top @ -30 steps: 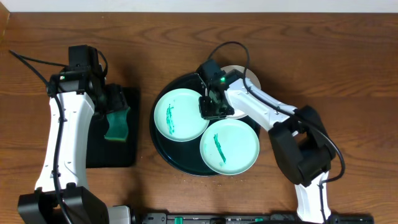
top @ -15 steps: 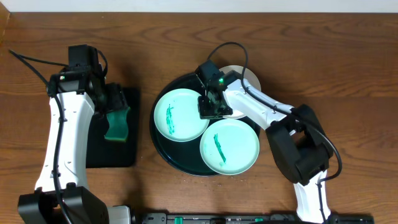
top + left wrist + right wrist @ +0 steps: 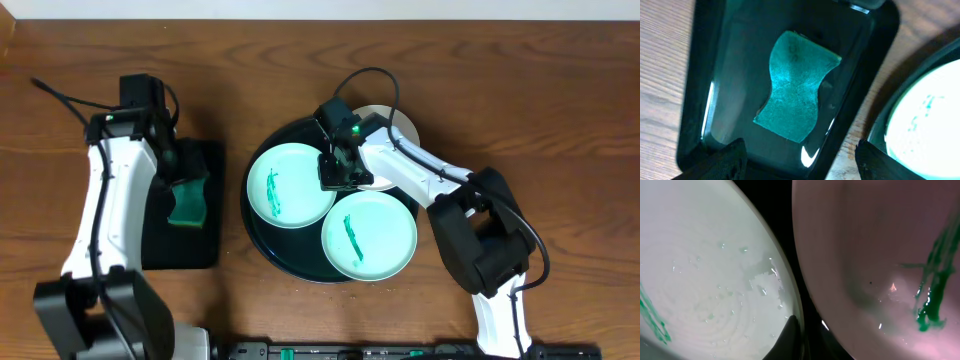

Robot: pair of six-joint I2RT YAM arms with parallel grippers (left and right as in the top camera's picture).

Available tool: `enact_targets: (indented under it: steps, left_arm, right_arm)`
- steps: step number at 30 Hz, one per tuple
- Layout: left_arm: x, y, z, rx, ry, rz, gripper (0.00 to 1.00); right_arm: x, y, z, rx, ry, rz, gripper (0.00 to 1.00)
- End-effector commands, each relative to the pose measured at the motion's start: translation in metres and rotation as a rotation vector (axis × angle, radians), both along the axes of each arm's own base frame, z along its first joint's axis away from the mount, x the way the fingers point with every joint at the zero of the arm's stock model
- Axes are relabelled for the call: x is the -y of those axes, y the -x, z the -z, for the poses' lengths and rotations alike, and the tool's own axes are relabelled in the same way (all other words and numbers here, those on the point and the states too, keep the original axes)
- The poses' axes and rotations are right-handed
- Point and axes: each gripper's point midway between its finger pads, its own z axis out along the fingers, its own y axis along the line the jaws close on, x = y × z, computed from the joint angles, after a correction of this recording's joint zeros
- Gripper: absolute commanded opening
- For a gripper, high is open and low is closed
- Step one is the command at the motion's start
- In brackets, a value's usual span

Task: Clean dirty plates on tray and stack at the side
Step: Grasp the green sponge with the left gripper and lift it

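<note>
Next, my left gripper pinches the green sponge across its narrow middle, which leaves the sponge's wide ends free to wipe.
The round black tray holds two mint-green plates, one at the left and one at the front, each with a green smear. The white plate lies at the back right, mostly under my right arm. My right gripper hangs low over the gap between the left mint plate and the smeared white plate. Both fingers show, one on each side of the mint plate's rim. My left gripper is open above a green sponge.
The sponge lies in a smaller rectangular black tray left of the round tray. Bare wooden table surrounds both trays. The left wrist view shows the round tray's rim and a mint plate at the right.
My left arm has swung slightly and its gripper has moved down toward the sponge. My right gripper shifted a little left a second ago, then stayed still.
</note>
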Motion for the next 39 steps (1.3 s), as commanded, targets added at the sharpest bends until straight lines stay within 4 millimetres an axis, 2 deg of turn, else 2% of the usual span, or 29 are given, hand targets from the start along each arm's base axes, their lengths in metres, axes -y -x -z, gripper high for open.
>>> enact_targets:
  steps: [1, 3, 6, 8, 10, 14, 17, 22, 28, 35, 37, 39]
  left_arm:
    - [0.003, 0.002, 0.027, -0.082, 0.028, 0.056, 0.7]
    - [0.006, 0.003, 0.039, -0.12, 0.053, 0.086, 0.69]
    - [0.006, 0.004, 0.057, -0.174, 0.062, 0.091, 0.61]
    - [0.002, 0.005, 0.07, -0.206, 0.07, 0.082, 0.54]
    - [-0.005, 0.006, 0.078, -0.223, 0.075, 0.062, 0.51]
    - [-0.015, 0.007, 0.082, -0.224, 0.102, 0.049, 0.47]
    - [-0.011, 0.006, 0.084, -0.209, 0.161, 0.08, 0.47]
    - [-0.011, 0.006, 0.095, -0.196, 0.156, 0.093, 0.46]
    - [-0.011, 0.004, 0.102, -0.177, 0.151, 0.094, 0.41]
    - [-0.01, 0.012, 0.115, -0.185, 0.15, 0.093, 0.4]
    - [-0.01, 0.012, 0.118, -0.177, 0.147, 0.094, 0.29]
    - [-0.011, 0.01, 0.119, -0.168, 0.145, 0.094, 0.11]
  right_arm:
    - [0.0, 0.001, 0.013, -0.01, 0.03, -0.008, 0.01]
    - [0.0, 0.001, 0.013, -0.009, 0.029, -0.013, 0.01]
    - [0.0, 0.001, 0.013, -0.009, 0.029, -0.016, 0.01]
    - [0.0, 0.001, 0.013, -0.008, 0.028, -0.022, 0.03]
    - [0.0, 0.001, 0.013, -0.009, 0.027, -0.024, 0.04]
    - [0.0, 0.001, 0.013, -0.008, 0.027, -0.023, 0.04]
    - [-0.001, 0.001, 0.013, -0.008, 0.021, -0.024, 0.04]
    - [-0.002, 0.001, 0.013, -0.01, 0.019, -0.024, 0.04]
    - [-0.002, 0.001, 0.013, -0.01, 0.019, -0.024, 0.03]
    - [-0.002, 0.001, 0.013, -0.01, 0.019, -0.024, 0.03]
    - [-0.002, 0.001, 0.013, -0.01, 0.019, -0.024, 0.03]
    - [-0.002, 0.001, 0.013, -0.01, 0.019, -0.024, 0.03]
